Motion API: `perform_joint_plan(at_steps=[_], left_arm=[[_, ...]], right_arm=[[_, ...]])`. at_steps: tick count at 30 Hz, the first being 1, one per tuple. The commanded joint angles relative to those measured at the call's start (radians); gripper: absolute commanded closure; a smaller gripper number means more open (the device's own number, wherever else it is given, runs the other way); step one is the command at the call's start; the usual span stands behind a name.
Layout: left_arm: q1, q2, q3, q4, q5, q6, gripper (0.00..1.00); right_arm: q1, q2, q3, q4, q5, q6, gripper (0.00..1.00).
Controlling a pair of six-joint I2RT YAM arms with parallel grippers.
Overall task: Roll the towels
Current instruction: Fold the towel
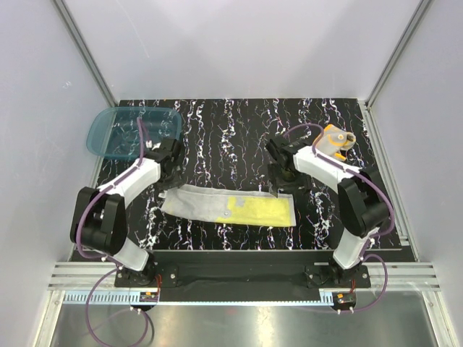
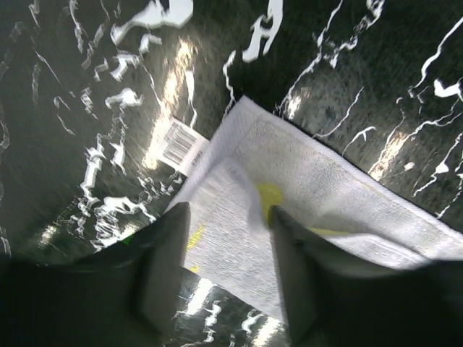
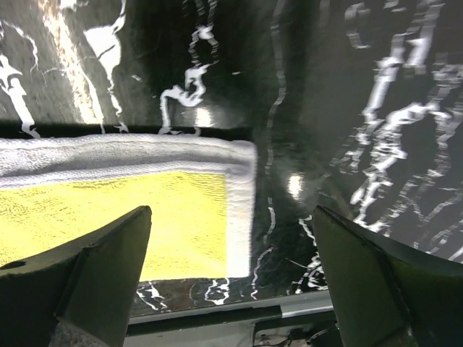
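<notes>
I need to grab the pale yellow towel by its yellow end's corner with my right gripper next. The towel should then turn straight for rolling.
The pale yellow towel lies flat as a long strip near the front of the mat, its left part grey-beige side up. The orange towel sits as a roll at the far right. My left gripper hovers over the strip's left end. In the left wrist view its gripper stands open, with the towel's grey-beige corner lying slack below the fingers. My right gripper is at the strip's right end, and the right gripper is wide open above the yellow corner, holding nothing.
A translucent teal basin stands at the back left corner of the black marbled mat. A barcode label sticks out from the towel's left end. The mat's front edge and metal rail lie just below the right gripper.
</notes>
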Motion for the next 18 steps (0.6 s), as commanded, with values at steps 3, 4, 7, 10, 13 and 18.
perform_joint_plan(at_steps=[3, 4, 7, 10, 13, 18], left_arm=[[0.016, -0.049, 0.088, -0.001, -0.097, -0.011, 0.29], [0.016, -0.066, 0.092, -0.004, -0.107, -0.013, 0.23], [0.016, -0.148, 0.103, -0.027, -0.143, -0.022, 0.19], [0.016, -0.248, 0.059, -0.043, -0.122, -0.057, 0.19], [0.016, -0.374, -0.082, -0.015, -0.037, -0.117, 0.23], [0.026, -0.538, -0.347, 0.081, 0.125, -0.226, 0.24]], right_arm=[[-0.004, -0.178, 0.039, -0.044, 0.129, 0.012, 0.0], [-0.004, -0.232, 0.016, -0.039, 0.112, 0.005, 0.0], [-0.004, -0.303, -0.056, 0.011, -0.001, 0.005, 0.0], [-0.004, -0.338, -0.121, 0.068, -0.13, 0.025, 0.0], [-0.001, -0.321, -0.161, 0.102, -0.203, 0.043, 0.01], [-0.001, -0.278, -0.176, 0.131, -0.232, 0.052, 0.0]])
